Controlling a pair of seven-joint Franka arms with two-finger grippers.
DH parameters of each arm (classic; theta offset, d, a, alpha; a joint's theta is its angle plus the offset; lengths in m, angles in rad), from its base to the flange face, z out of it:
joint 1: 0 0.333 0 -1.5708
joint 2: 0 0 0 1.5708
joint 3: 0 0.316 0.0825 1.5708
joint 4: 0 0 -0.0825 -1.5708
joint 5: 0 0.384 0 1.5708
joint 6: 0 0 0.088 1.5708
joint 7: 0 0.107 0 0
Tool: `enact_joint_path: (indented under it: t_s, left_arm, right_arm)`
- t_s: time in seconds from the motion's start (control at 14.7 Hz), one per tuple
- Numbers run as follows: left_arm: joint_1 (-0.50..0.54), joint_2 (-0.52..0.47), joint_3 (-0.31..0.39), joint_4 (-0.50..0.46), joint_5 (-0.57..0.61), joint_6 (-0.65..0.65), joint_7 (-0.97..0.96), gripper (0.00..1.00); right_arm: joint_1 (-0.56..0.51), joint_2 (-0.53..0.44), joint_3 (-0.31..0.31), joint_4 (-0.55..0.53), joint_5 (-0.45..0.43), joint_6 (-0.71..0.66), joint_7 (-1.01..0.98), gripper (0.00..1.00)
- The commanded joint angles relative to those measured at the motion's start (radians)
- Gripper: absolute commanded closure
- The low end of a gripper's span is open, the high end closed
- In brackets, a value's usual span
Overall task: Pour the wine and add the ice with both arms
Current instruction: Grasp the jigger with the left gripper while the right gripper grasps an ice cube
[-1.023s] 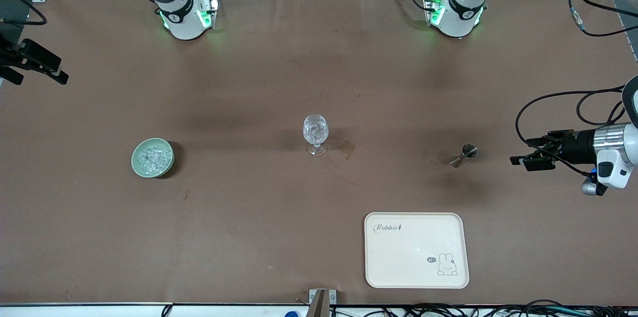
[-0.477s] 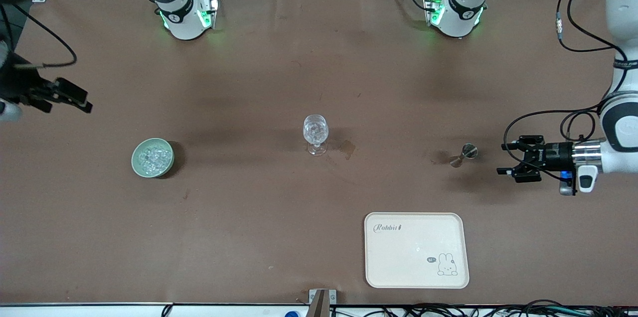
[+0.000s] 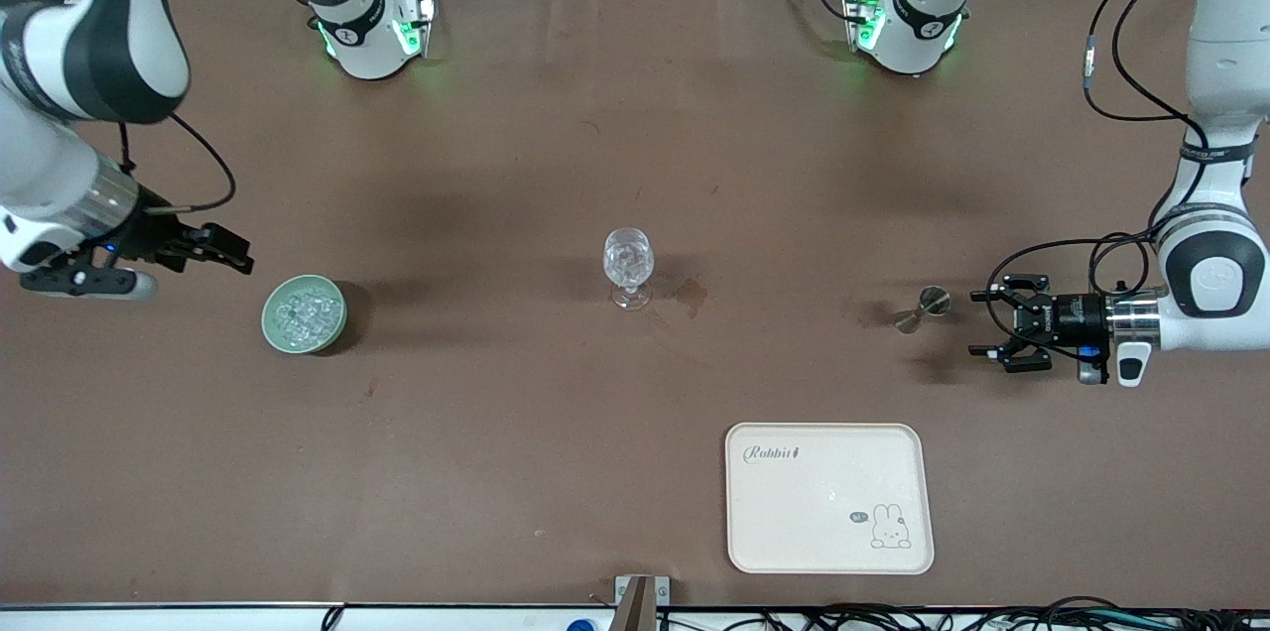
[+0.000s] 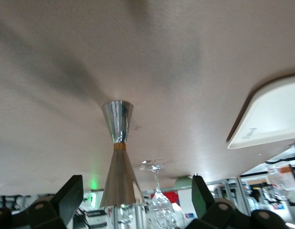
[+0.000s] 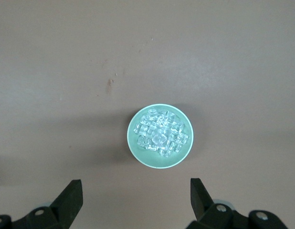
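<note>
One clear ice lump from the bowl is to go into the wine glass, so the robot's right gripper needs to grab it by opposite sides next.
A pale green bowl holds several clear ice lumps toward the right arm's end of the table. My right gripper hangs open and empty just beside the bowl. The right wrist view looks down on the bowl and ice, beyond the open gripper. A clear wine glass stands mid-table. A steel jigger stands toward the left arm's end. My left gripper lies level, open and empty, just short of the jigger. In the left wrist view the jigger stands between the open fingers.
A cream tray with a rabbit print lies nearer the front camera than the jigger; its corner shows in the left wrist view. A small wet stain marks the brown cloth beside the glass. Both arm bases stand along the table's back edge.
My right gripper has swung in from the table's end to beside the bowl. My left gripper has moved closer to the jigger and rolled, its fingers now spread wide.
</note>
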Motion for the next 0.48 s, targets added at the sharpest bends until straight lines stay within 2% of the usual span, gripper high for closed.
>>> enact_joint_path:
  t_s: [0.0, 0.41]
  left_arm:
    - [-0.005, 0.02, -0.005, -0.013, -0.045, 0.001, -0.043, 0.0]
    - [-0.011, 0.06, -0.008, -0.022, -0.047, -0.01, -0.08, 0.0]
  right_arm:
    - [-0.011, 0.057, 0.004, -0.044, -0.002, 0.09, -0.014, 0.02]
    - [-0.011, 0.177, 0.004, -0.087, -0.004, 0.215, -0.013, 0.04]
